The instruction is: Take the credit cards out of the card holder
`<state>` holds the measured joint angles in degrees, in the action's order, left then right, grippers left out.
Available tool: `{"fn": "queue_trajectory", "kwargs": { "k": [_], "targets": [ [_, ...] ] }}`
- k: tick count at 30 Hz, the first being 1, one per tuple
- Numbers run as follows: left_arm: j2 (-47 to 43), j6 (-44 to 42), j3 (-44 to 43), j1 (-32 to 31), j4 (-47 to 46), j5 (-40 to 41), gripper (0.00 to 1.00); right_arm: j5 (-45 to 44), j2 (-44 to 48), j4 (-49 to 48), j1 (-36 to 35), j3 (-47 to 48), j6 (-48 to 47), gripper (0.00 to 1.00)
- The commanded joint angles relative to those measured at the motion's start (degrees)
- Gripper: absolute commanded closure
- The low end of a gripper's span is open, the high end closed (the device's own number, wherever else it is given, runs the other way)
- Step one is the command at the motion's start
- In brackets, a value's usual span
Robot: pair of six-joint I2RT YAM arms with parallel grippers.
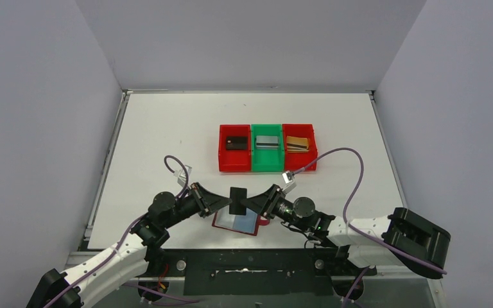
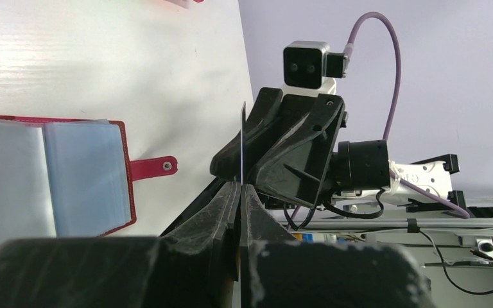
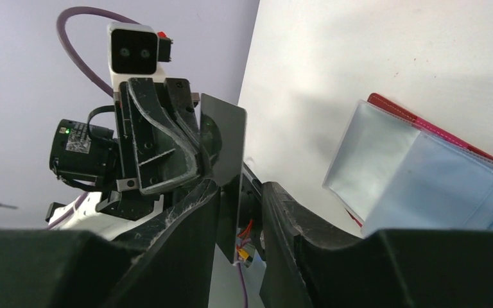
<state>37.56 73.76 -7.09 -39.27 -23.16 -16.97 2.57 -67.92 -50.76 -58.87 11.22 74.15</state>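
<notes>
The card's free edge (image 1: pixel 244 202) (image 3: pixel 238 187) is between my right gripper's spread fingers, so my right gripper should close on it. It would hold the edge if it closed now.
A black credit card (image 1: pixel 238 200) hangs upright in the air between my two grippers, above the open card holder (image 1: pixel 237 224). My left gripper (image 1: pixel 230 203) is shut on the card, which shows edge-on in the left wrist view (image 2: pixel 241 141) between the closed fingertips of that gripper (image 2: pixel 241 186). My right gripper (image 1: pixel 249 203) faces it from the other side. In the right wrist view the card (image 3: pixel 224 147) stands between the right gripper's (image 3: pixel 241 192) spread fingers, with a gap on one side. The holder lies open on the table (image 2: pixel 83 176), sleeves up, and shows in the right wrist view (image 3: pixel 417 179).
Three bins stand in a row behind: a red bin (image 1: pixel 223 160) with a black card (image 1: pixel 234 142), a green bin (image 1: pixel 267 163) with a silver card (image 1: pixel 267 142), and a red bin (image 1: pixel 311 157) with a gold card (image 1: pixel 297 143). The holder's clasp tab (image 2: pixel 154 168) points toward the table's right side.
</notes>
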Motion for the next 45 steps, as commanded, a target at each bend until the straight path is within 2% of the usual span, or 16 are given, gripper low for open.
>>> {"fn": "queue_trajectory", "kwargs": {
  "k": [1, 6, 14, 18, 21, 22, 27, 29, 31, 37, 41, 45],
  "targets": [
    [0.0, 0.3, -0.2, 0.1, -5.2, -0.8, 1.00, 1.6, -1.6, -4.3, 0.4, 1.1, -0.7, 0.69],
    [0.6, 0.3, -0.1, 0.1, -5.6, -1.1, 1.00, 3.1, -3.5, -8.5, 0.4, 1.3, -0.7, 0.73],
    [0.4, 0.8, 0.7, 0.1, -5.5, -0.9, 1.00, 3.9, -4.0, -9.7, 0.6, 1.6, -1.2, 0.80],
    [0.5, 1.0, 0.5, 0.1, -4.8, -0.8, 1.00, 3.0, -3.1, -4.0, 0.6, 3.1, -2.5, 0.89],
    [1.0, 0.2, -0.2, 0.1, -4.3, -1.3, 1.00, 2.8, -2.1, -4.4, 0.6, 2.7, -2.6, 0.97],
    [1.2, -0.4, -0.5, 0.1, -3.8, -1.5, 0.94, 2.7, -1.7, -4.5, 0.6, 2.6, -2.8, 0.98],
    [0.3, -3.9, -3.8, 0.2, 4.6, 0.1, 0.43, 2.1, 0.4, -1.0, 0.7, 2.9, -3.9, 1.00],
    [-1.0, -6.6, -6.3, 0.5, 11.2, 2.2, 0.27, 1.5, 1.6, 1.6, 0.7, 3.1, -4.5, 1.00],
    [-2.1, -9.7, -9.5, 1.0, 20.6, 4.7, 0.17, 0.2, 3.3, 5.5, 0.8, 3.3, -5.3, 1.00],
    [0.2, -22.2, -22.0, 3.3, 44.7, 14.0, 0.12, -7.4, 10.6, 27.0, 1.0, 8.0, -11.2, 1.00],
    [6.0, -25.4, -28.4, 6.7, 54.9, 21.5, 0.11, -12.9, 13.3, 39.9, 1.0, 13.6, -17.4, 1.00],
    [11.8, -31.0, -33.6, 13.8, 60.6, 20.4, 0.11, -17.1, 13.5, 47.6, 1.0, 19.0, -25.2, 1.00]
  ]
}}
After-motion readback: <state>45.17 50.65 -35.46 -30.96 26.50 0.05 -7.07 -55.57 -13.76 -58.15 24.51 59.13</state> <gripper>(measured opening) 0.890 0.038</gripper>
